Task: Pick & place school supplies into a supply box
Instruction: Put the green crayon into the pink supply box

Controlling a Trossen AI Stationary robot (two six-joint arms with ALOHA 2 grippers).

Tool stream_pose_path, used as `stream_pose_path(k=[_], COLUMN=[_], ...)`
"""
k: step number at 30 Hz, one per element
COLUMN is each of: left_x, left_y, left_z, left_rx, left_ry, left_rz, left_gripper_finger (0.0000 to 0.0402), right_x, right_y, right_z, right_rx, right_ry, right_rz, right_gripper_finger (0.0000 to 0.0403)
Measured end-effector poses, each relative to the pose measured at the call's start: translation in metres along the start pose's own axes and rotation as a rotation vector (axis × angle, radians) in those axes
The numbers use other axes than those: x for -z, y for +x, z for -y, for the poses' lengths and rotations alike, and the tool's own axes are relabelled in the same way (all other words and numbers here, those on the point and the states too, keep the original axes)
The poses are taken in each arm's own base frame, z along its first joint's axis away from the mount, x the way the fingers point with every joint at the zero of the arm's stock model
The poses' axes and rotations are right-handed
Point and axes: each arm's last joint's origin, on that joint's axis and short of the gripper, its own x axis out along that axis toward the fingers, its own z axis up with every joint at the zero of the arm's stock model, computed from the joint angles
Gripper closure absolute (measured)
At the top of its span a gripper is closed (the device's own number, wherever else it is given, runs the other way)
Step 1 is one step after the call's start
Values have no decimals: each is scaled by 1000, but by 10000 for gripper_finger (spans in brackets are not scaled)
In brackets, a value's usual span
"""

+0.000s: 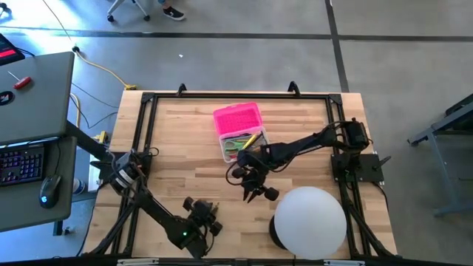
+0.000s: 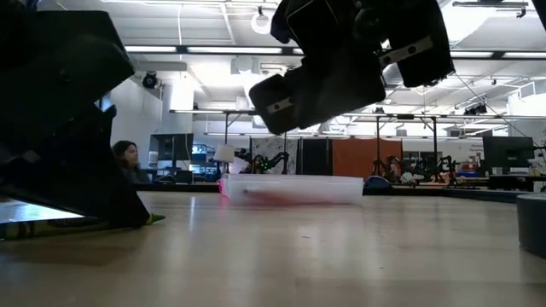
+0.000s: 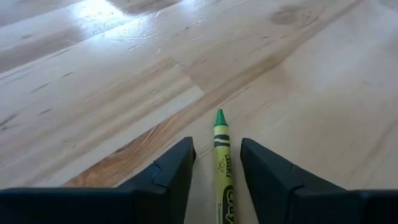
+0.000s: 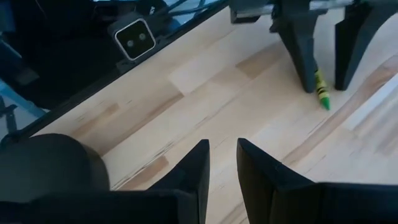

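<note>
The left gripper should next take hold of the crayon by its labeled wrapper (image 3: 224, 171), so the crayon's green tip (image 3: 221, 117) stays free to go into the supply box first.
A green crayon (image 3: 221, 163) lies flat on the wooden table, near its front edge. My left gripper (image 3: 217, 152) is low over it and open, one finger on each side of the crayon, with a gap showing on both sides. The right wrist view shows the same from farther off: the crayon (image 4: 321, 91) lies between the left gripper's two fingers (image 4: 305, 62). My right gripper (image 4: 222, 149) hovers above the table's middle (image 1: 255, 193), open a little, with nothing between its fingers. The supply box (image 1: 240, 133) stands at the far middle, its pink lid (image 1: 236, 117) swung back, with several supplies inside.
A large white dome (image 1: 310, 218) stands at the table's near right, close to my right gripper. A black frame (image 1: 236, 96) runs along the table's edges. Bare wood lies between the box and my left gripper (image 1: 209, 214).
</note>
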Motion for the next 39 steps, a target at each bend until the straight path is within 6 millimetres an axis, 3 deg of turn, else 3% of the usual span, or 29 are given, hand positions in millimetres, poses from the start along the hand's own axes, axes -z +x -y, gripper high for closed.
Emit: stream_pose_path(k=[8,18,27,34,39], left_x=[17,46,49,52,44], left_y=[-14,-9,-9,1,4], left_z=[-5,-12,-12,-25,-22], left_rx=[32,75,97,115,107], left_ry=[18,13,-9,5,-11], left_rz=[11,161,190,243,247], left_gripper_finger=[231,231,237,304,362], right_x=[2,4,3,-2,-15], right_y=[1,0,1,1,-26], right_z=[-2,-3,-3,-16,-29], right_rx=[-13,-19,-23,-35,53], right_ry=[16,7,-12,13,-28], right_rz=[-21,-32,-27,-72,-127], right_gripper_finger=[344,344,344,344,344])
